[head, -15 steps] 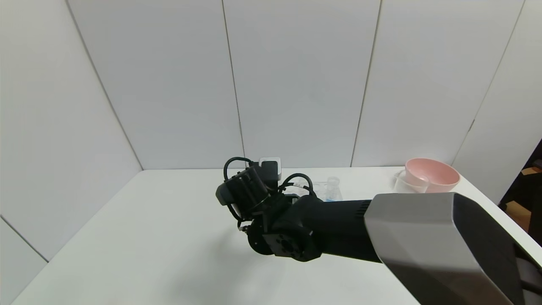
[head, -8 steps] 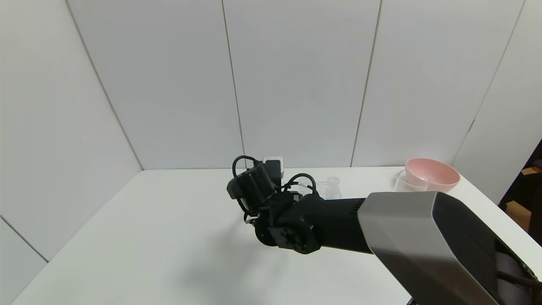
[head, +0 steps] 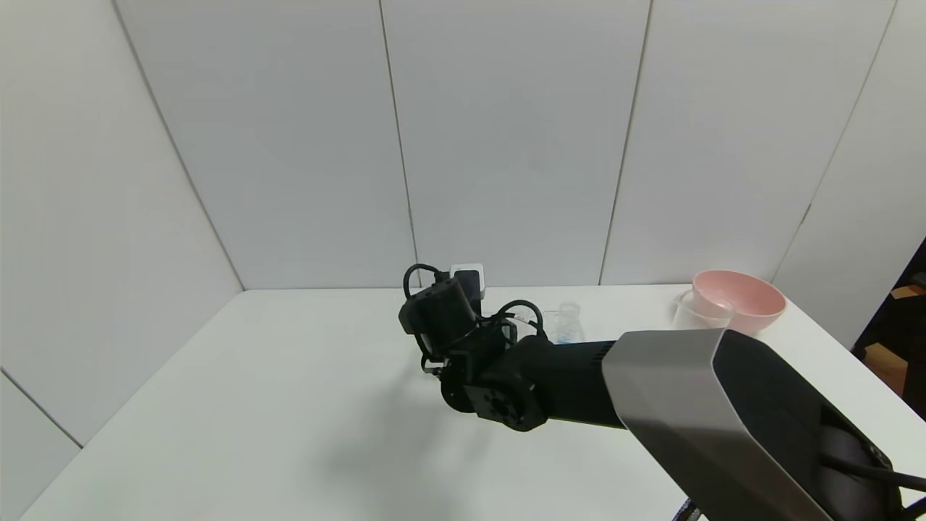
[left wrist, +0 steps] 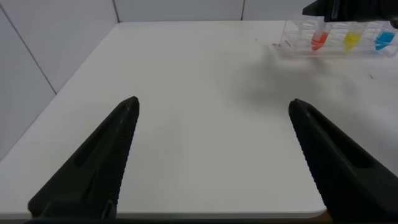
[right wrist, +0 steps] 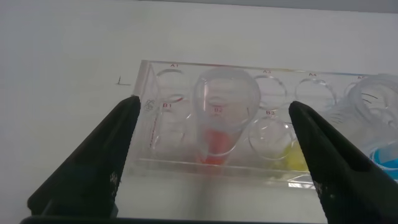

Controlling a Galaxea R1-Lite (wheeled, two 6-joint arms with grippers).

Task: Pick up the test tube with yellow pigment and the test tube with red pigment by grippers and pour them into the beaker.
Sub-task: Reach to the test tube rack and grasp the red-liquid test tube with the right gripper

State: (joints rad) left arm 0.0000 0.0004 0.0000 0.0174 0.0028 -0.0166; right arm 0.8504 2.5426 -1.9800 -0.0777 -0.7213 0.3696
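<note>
My right gripper takes hold of the red test tube by its side near the test tube's rim (right wrist: 223, 117) next, to pour red pigment into the beaker.
In the right wrist view my right gripper (right wrist: 212, 104) is open, one finger on each side of the test tube with red pigment (right wrist: 221, 118), not touching it. The tube stands upright in a clear rack (right wrist: 155, 81). The test tube with yellow pigment (right wrist: 277, 134) stands two holes along, past an empty one. In the head view the right wrist (head: 438, 318) hides the fingers and both tubes. The left wrist view shows the red tube (left wrist: 318, 40) and the yellow tube (left wrist: 352, 40) far off. My left gripper (left wrist: 212, 102) is open and empty over the table's near left part. A clear beaker (head: 691, 311) stands beside the pink bowl.
A blue-liquid tube (head: 569, 322) stands at the rack's right end, also seen from the right wrist (right wrist: 379, 155). A pink bowl (head: 738, 298) sits at the table's far right corner. The right arm (head: 651, 391) spans the table's right half. White walls close the back and left.
My right arm has moved forward and to the right, bringing its wrist closer to the rack. Nothing was grasped.
</note>
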